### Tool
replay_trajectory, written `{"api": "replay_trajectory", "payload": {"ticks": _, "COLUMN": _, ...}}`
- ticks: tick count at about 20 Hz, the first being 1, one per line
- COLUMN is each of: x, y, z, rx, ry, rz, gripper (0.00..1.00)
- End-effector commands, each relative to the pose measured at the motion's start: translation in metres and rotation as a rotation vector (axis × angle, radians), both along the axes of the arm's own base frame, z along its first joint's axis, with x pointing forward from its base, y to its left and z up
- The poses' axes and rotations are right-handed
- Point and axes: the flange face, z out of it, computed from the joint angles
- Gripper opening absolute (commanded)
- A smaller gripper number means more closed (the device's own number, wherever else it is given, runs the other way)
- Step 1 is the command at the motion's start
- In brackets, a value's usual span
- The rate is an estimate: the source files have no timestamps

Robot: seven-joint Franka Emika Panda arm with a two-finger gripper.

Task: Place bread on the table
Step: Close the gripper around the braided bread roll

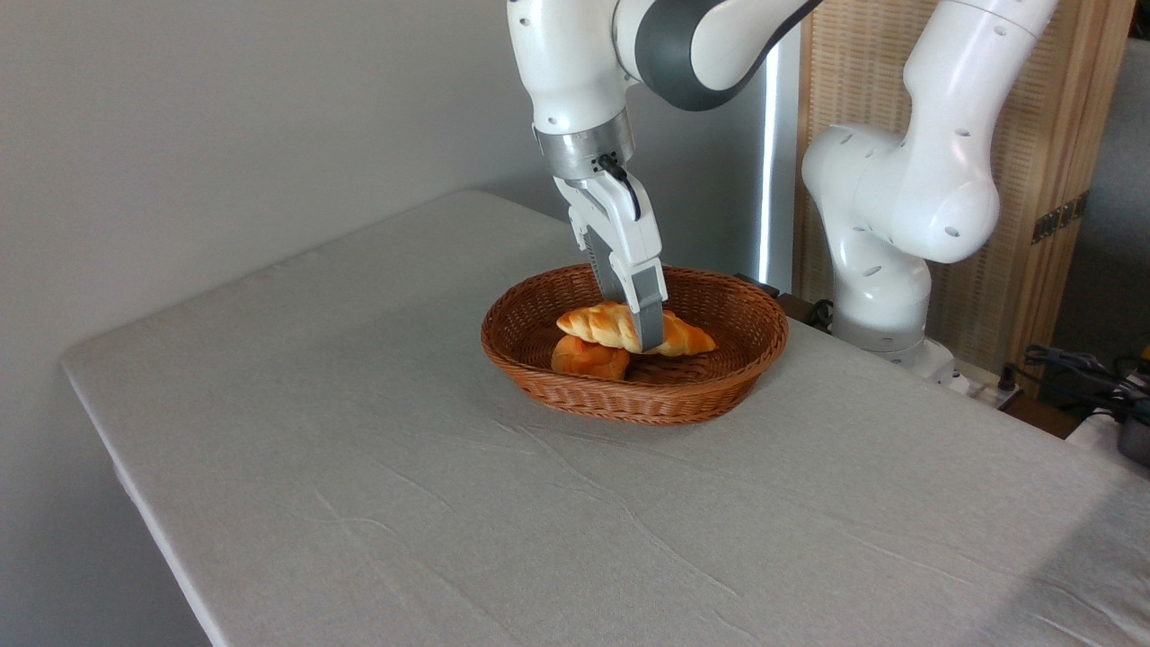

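My gripper is going to grab the long braided loaf by its middle point(622, 323) next, to put bread on the tabletop.
The bread point(597, 324), a long braided golden-brown loaf, lies in an oval brown wicker basket point(634, 406) on the grey-clothed table point(359, 449). It rests on top of a small round orange-brown bun point(588, 358). My gripper point(632, 313) is down inside the basket, open, with its fingers straddling the middle of the loaf. The near finger point(649, 325) stands in front of the loaf and hides part of it; the far finger is behind it. The loaf is still lying in the basket.
The arm's white base point(885, 270) stands behind the table's far right edge, with cables point(1078, 368) beside it. A wooden screen point(1033, 117) is behind that. Bare cloth stretches to the left of and in front of the basket.
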Motion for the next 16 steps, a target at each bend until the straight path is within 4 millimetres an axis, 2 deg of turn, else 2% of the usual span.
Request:
{"api": "replay_trajectory", "payload": {"ticks": 1, "x": -0.0023, "y": 0.0011, "z": -0.0061, "rx": 0.002, "ry": -0.006, "rz": -0.018, "gripper": 0.77}}
{"api": "replay_trajectory", "payload": {"ticks": 2, "x": -0.002, "y": 0.001, "z": -0.0065, "rx": 0.002, "ry": -0.006, "rz": -0.018, "gripper": 0.58}}
{"api": "replay_trajectory", "payload": {"ticks": 3, "x": -0.002, "y": 0.001, "z": -0.0065, "rx": 0.002, "ry": -0.006, "rz": -0.019, "gripper": 0.44}}
{"api": "replay_trajectory", "payload": {"ticks": 5, "x": -0.0021, "y": 0.0011, "z": -0.006, "rx": 0.002, "ry": -0.008, "rz": -0.023, "gripper": 0.35}}
{"api": "replay_trajectory", "payload": {"ticks": 7, "x": -0.0024, "y": 0.0014, "z": -0.0069, "rx": 0.004, "ry": -0.002, "rz": -0.039, "gripper": 0.32}}
{"api": "replay_trajectory", "payload": {"ticks": 16, "x": -0.0033, "y": 0.0023, "z": -0.0064, "rx": 0.007, "ry": 0.005, "rz": -0.041, "gripper": 0.32}}
